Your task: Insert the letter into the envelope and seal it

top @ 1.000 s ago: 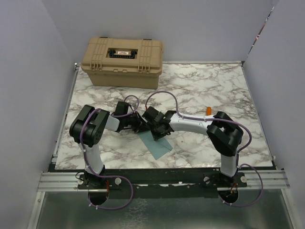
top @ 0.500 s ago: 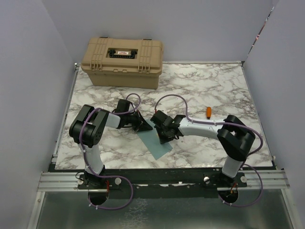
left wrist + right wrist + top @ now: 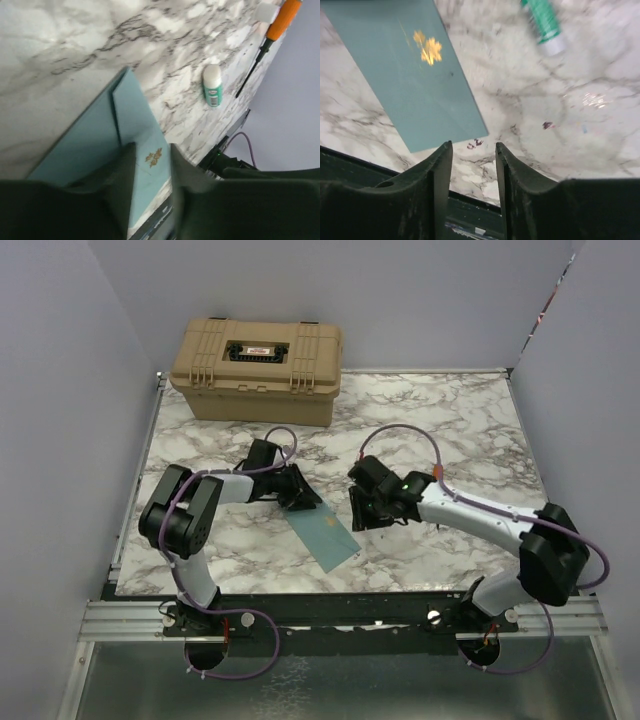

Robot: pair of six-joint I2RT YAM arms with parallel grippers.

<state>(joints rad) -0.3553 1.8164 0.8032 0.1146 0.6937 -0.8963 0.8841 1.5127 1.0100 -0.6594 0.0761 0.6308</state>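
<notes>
I will next use my right gripper to grab the glue stick by its green body (image 3: 543,20), away from the white cap, and hand it over for sealing.
The teal envelope (image 3: 325,535) lies flat on the marble table, with a gold emblem on its face; it also shows in the left wrist view (image 3: 134,112) and the right wrist view (image 3: 405,70). The letter is not in view. My left gripper (image 3: 300,496) sits low over the envelope's far end, its jaws a little apart, with the envelope showing between them (image 3: 152,150). My right gripper (image 3: 362,511) is open and empty, off the envelope's right side, above bare table by the envelope's near corner (image 3: 473,150).
A green and white glue stick (image 3: 545,24) lies on the table right of the envelope, also in the left wrist view (image 3: 212,86). An orange-handled screwdriver (image 3: 437,473) lies further right. A tan toolbox (image 3: 258,368) stands at the back left.
My right gripper has drawn off the envelope to the right, the arm stretching out. My left gripper shifted slightly toward the far end. The envelope stays flat, more of it uncovered.
</notes>
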